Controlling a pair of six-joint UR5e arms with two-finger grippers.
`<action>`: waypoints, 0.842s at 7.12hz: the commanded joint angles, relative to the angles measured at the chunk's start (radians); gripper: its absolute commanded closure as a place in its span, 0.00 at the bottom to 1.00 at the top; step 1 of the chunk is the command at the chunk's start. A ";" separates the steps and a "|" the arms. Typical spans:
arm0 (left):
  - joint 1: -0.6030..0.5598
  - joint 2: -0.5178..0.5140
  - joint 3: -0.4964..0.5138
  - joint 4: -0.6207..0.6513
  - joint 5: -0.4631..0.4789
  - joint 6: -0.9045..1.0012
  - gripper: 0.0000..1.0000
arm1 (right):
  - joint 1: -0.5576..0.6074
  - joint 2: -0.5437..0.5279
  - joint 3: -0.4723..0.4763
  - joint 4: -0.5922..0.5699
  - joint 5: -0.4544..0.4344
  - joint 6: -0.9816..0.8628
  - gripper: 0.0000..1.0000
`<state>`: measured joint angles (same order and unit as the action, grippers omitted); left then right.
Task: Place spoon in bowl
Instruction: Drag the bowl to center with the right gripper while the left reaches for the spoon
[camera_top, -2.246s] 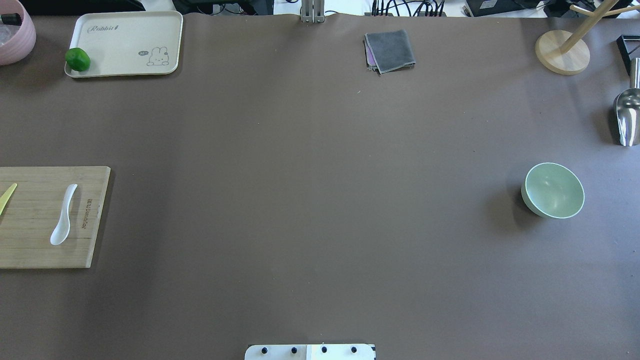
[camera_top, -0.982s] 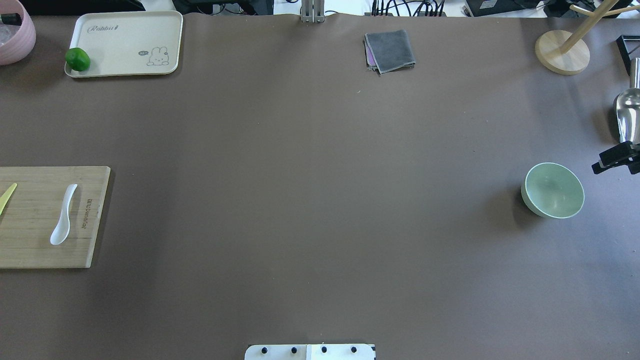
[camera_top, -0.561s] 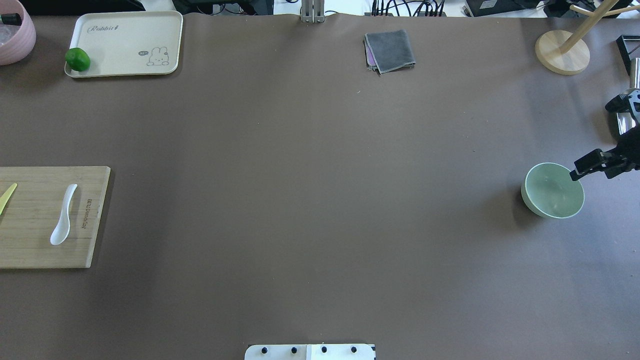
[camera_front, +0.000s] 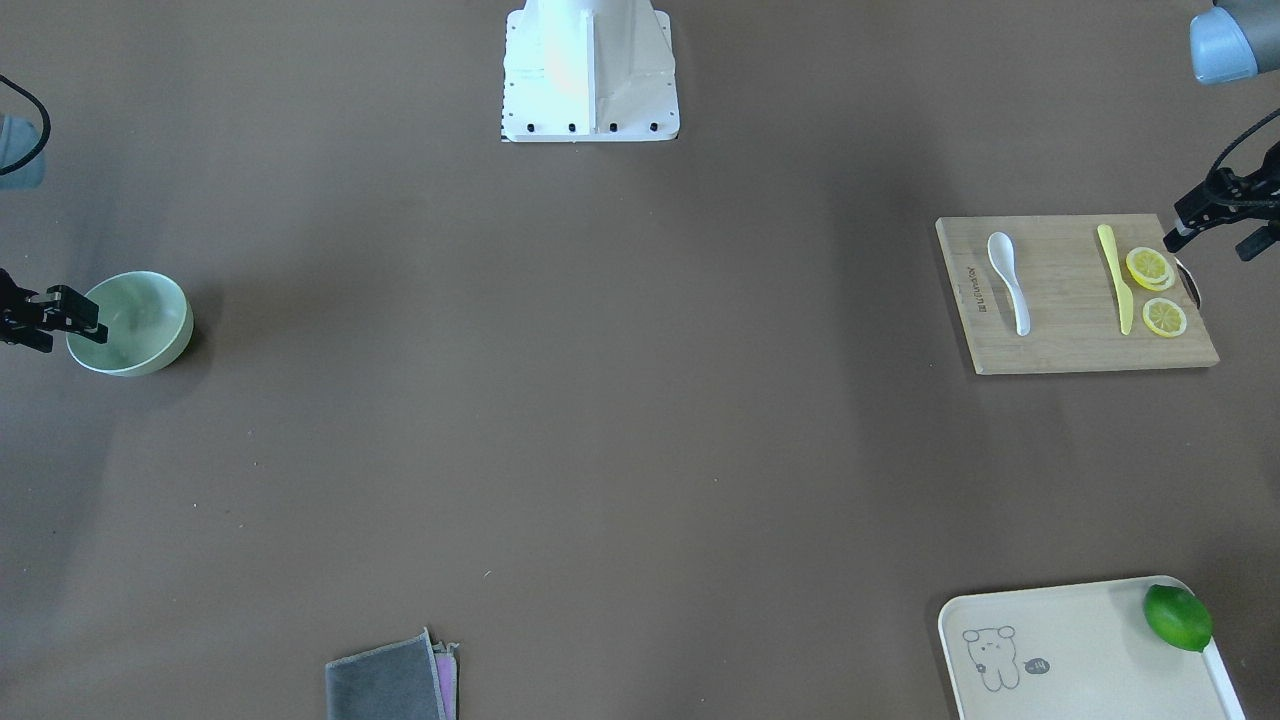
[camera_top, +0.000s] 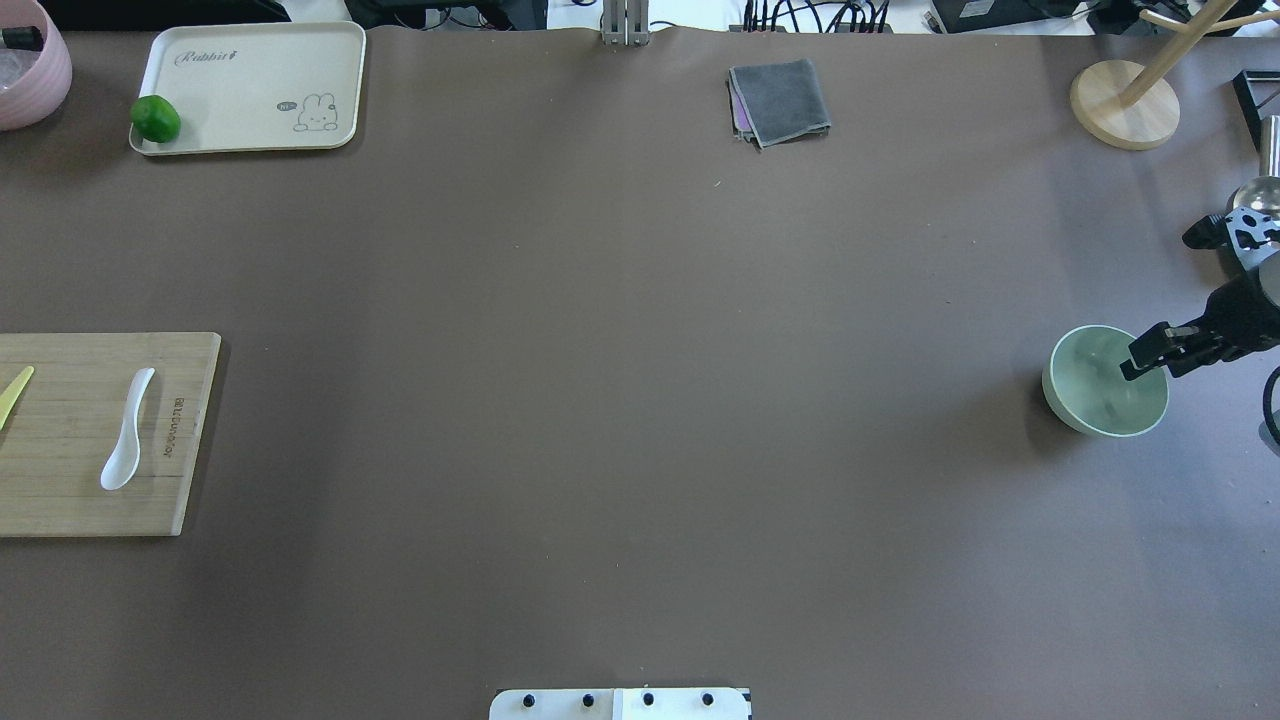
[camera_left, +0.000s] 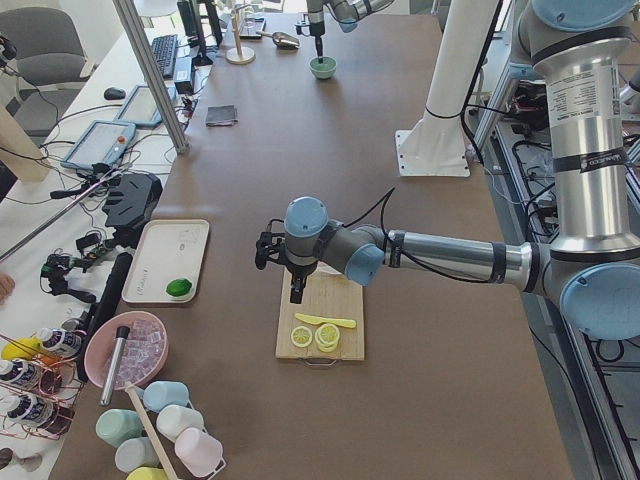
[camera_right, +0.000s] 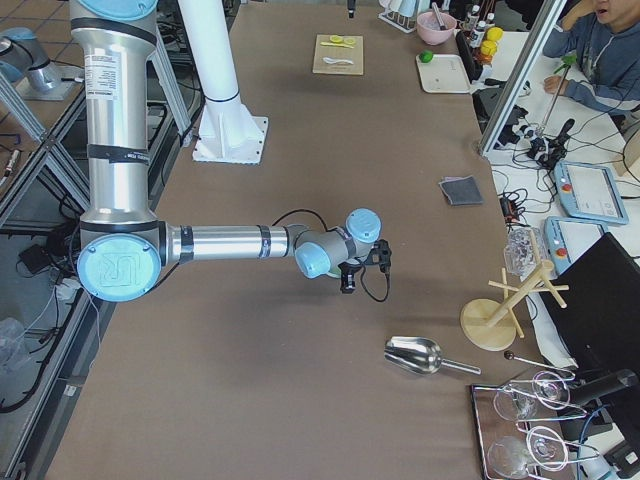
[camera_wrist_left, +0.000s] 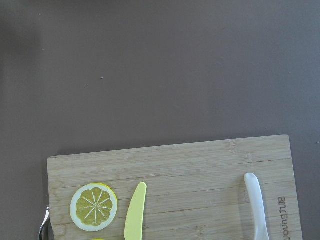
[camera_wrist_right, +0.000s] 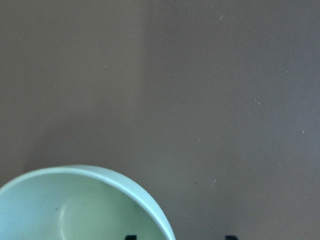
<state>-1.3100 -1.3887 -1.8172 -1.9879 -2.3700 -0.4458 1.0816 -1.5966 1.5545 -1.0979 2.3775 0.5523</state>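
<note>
My right gripper has open fingers that span less than the bowl's round opening, so it will pinch the bowl by its thin rim (camera_wrist_right: 154, 209) next.
The white spoon (camera_top: 127, 430) lies on a wooden cutting board (camera_top: 60, 490) at the table's left edge; it also shows in the front view (camera_front: 1008, 268) and the left wrist view (camera_wrist_left: 256, 205). The mint-green bowl (camera_top: 1095, 400) stands far right and is empty. My right gripper (camera_top: 1148, 358) is open and hangs over the bowl's right rim; in the right wrist view the rim (camera_wrist_right: 125, 182) passes between the two fingertips. My left gripper (camera_front: 1210, 243) is open and empty, above the board's outer end, apart from the spoon.
A yellow knife (camera_front: 1115, 275) and lemon slices (camera_front: 1148, 267) share the board. A cream tray (camera_top: 250, 70) with a lime (camera_top: 155, 118) is back left. A grey cloth (camera_top: 780, 100), a wooden stand (camera_top: 1124, 105) and a metal scoop (camera_right: 415, 355) lie along the back and right.
My right gripper came in from the right edge and moved left until it is over the bowl's right rim. The spoon and bowl have not moved.
</note>
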 joint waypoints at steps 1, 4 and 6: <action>0.000 0.007 0.001 -0.008 0.000 -0.005 0.02 | -0.014 -0.005 0.009 0.027 0.006 0.028 1.00; 0.139 -0.001 0.007 -0.121 0.035 -0.289 0.05 | -0.049 0.029 0.142 0.027 0.035 0.253 1.00; 0.262 -0.006 0.010 -0.182 0.129 -0.436 0.09 | -0.159 0.092 0.209 0.029 -0.006 0.507 1.00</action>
<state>-1.1198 -1.3909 -1.8091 -2.1333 -2.2905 -0.7936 0.9866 -1.5399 1.7142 -1.0691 2.3970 0.9096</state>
